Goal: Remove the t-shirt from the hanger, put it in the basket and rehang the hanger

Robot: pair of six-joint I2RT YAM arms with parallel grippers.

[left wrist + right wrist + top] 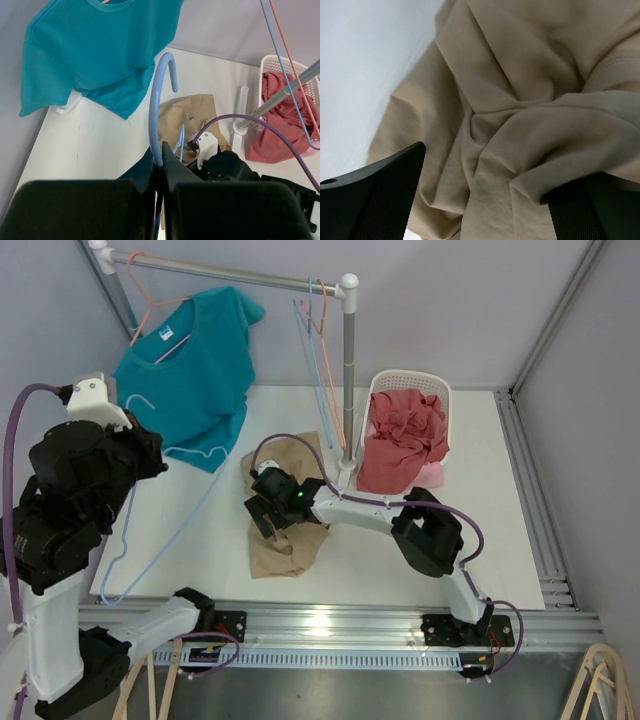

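My right gripper takes hold of the crumpled tan t-shirt by its bunched middle folds next, to lift it gathered into the white basket.
A tan t-shirt (pixel 290 550) lies crumpled on the white table, off any hanger; it also shows in the left wrist view (pixel 192 112) and fills the right wrist view (pixel 520 100). My left gripper (pixel 160 150) is shut on a light blue wire hanger (pixel 155 100), held bare above the table's left side (pixel 185 515). My right gripper (pixel 268 515) is open, low over the tan t-shirt, with folds of cloth between its fingers (pixel 385 185). A teal t-shirt (pixel 190 370) hangs on a pink hanger (pixel 150 300) on the rack.
A clothes rail (pixel 230 275) on a grey post (pixel 349 380) spans the back, with spare blue and pink hangers (pixel 320 340) near the post. A white basket (pixel 410 385) holding red cloth (pixel 400 440) stands at the back right.
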